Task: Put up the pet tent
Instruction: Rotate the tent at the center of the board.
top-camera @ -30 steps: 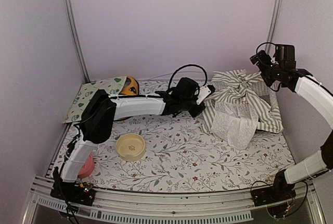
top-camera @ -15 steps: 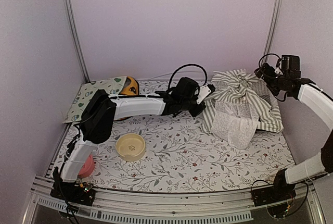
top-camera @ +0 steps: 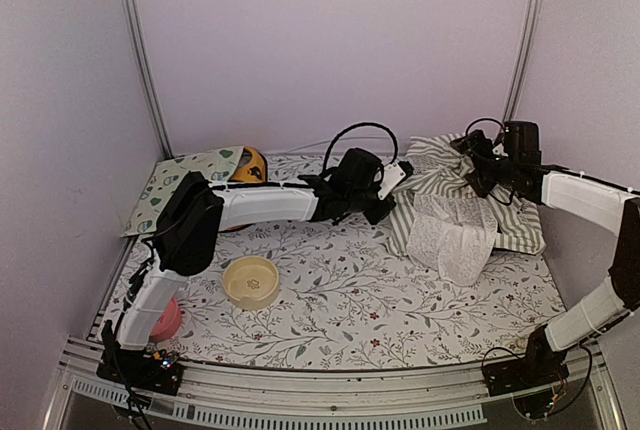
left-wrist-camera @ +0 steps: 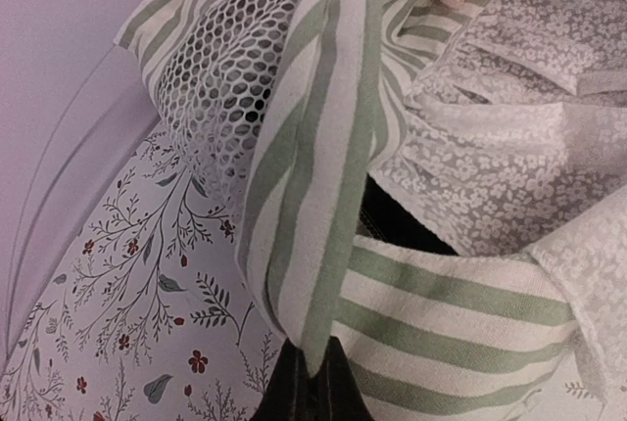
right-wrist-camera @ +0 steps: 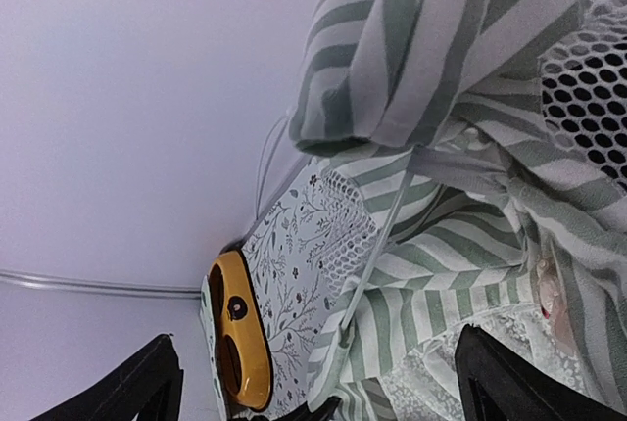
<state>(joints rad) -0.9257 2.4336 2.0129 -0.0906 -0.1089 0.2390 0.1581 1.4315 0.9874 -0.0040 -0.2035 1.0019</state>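
I need to grab the pet tent by its bunched striped top with my right gripper next, which leaves the poles free below. Then I can raise the tent to set it up.
The pet tent lies collapsed at the back right of the table, a heap of grey-green and white striped cloth with its lace flap hanging to the front. My left gripper reaches in from the left and is shut on a striped fold at the tent's left edge. The left wrist view shows that fold pinched between the dark fingertips. My right gripper hovers open just over the bunched top of the tent. Its fingers stand wide apart with a thin white pole running between them.
A cream bowl sits front left on the floral table cover. A pink item lies by the left arm's base. A cream printed mat and a yellow object are at the back left. Walls close in behind and right.
My right arm came down and leftward from high at the right wall to the tent's top, jaws staying wide. The left arm and its hold on the fabric did not move.
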